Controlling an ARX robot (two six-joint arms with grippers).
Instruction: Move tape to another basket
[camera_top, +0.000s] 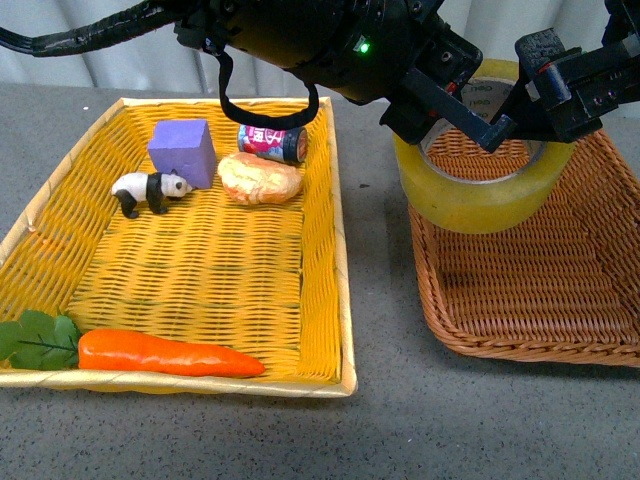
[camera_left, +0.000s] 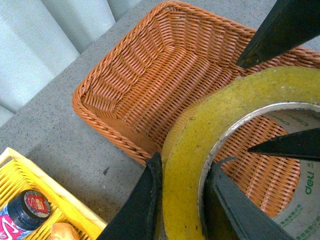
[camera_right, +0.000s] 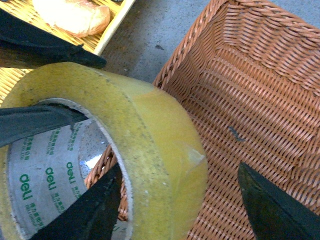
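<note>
The right gripper grabs the roll by its ring side (camera_left: 278, 86) next, to move the tape into the brown wicker basket (camera_left: 165, 80).
The tape (camera_top: 480, 195) is a wide yellowish roll with a pale printed core. It hangs in the air over the left rim of the brown wicker basket (camera_top: 560, 290). My left gripper (camera_top: 450, 115) is shut on the roll's wall, one finger inside the core and one outside, as the left wrist view shows: tape (camera_left: 190, 165), basket (camera_left: 165, 80). My right gripper (camera_top: 535, 100) is open, its jaws straddling the roll's far side without clamping. In the right wrist view the tape (camera_right: 150, 135) sits between its spread fingers above the basket (camera_right: 260, 100).
A bright yellow woven tray (camera_top: 320, 290) lies left of the basket on the grey table. It holds a purple block (camera_top: 183, 150), a panda figure (camera_top: 148, 190), a can (camera_top: 272, 142), a bread roll (camera_top: 260, 180) and a carrot (camera_top: 165, 355).
</note>
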